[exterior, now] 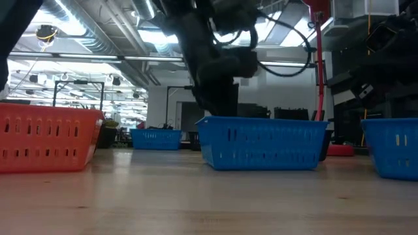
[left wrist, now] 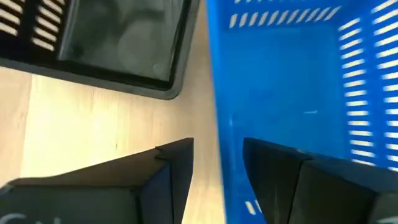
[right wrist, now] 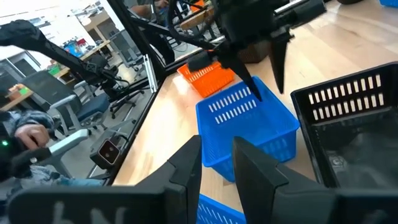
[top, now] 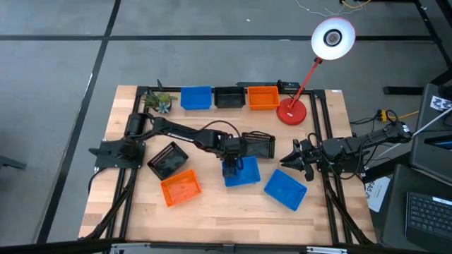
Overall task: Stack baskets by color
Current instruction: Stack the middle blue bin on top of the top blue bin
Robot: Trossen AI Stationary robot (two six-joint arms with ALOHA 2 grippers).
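Observation:
My left gripper picks up this blue basket by its side's rim (top: 225, 182) next, to stack it into the blue basket (top: 196, 97) beside the plant.
A blue basket (top: 244, 173) rests on its base at the table's middle. My left gripper (left wrist: 217, 149) is open over the basket's left end, pointing steeply down. One finger stands outside the far wall (left wrist: 219, 106) and the other inside, and neither touches it. Close by lie a black basket (top: 258, 144), a second blue basket (top: 285, 188), an orange basket (top: 181, 187) and another black basket (top: 167, 159). My right gripper (top: 286, 161) waits at the table's right, open with nothing between its fingers.
Along the far edge stand a blue basket (top: 195, 97), a black one (top: 228, 97) and an orange one (top: 262, 97). A red desk lamp (top: 291, 111) is at the far right and a small plant (top: 159, 102) at the far left. Bare wood lies along the near edge.

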